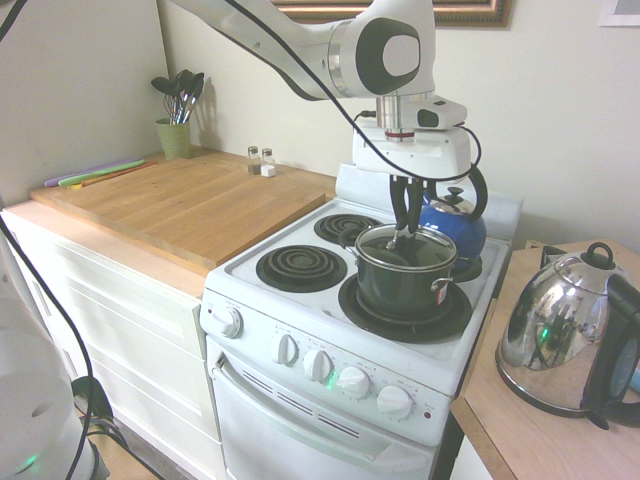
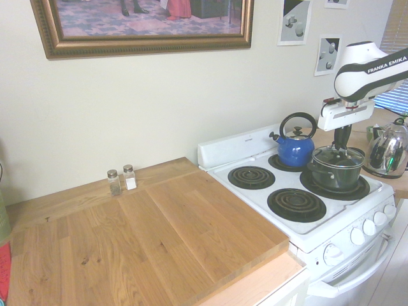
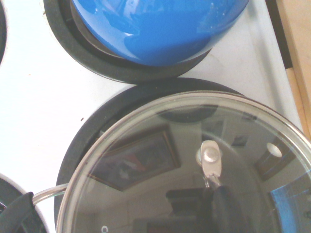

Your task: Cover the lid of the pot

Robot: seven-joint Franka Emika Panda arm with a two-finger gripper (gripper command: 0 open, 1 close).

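The glass lid's metal rim sits level against the pot's upper edge and the lid would stay seated, so it is now time to open my gripper.
The dark pot stands on the stove's front right burner, also seen in the second exterior view. The glass lid lies level across the pot's mouth; I cannot tell if its rim is fully seated. My gripper comes straight down from above and is shut on the lid's dark handle, as the second exterior view also shows. In the wrist view the lid fills the lower half, with its handle and the metal rim in sight.
A blue kettle stands on the burner right behind the pot, close to my gripper. A chrome kettle sits on the counter to the right. Two bare coil burners lie to the left, then a wooden board with shakers.
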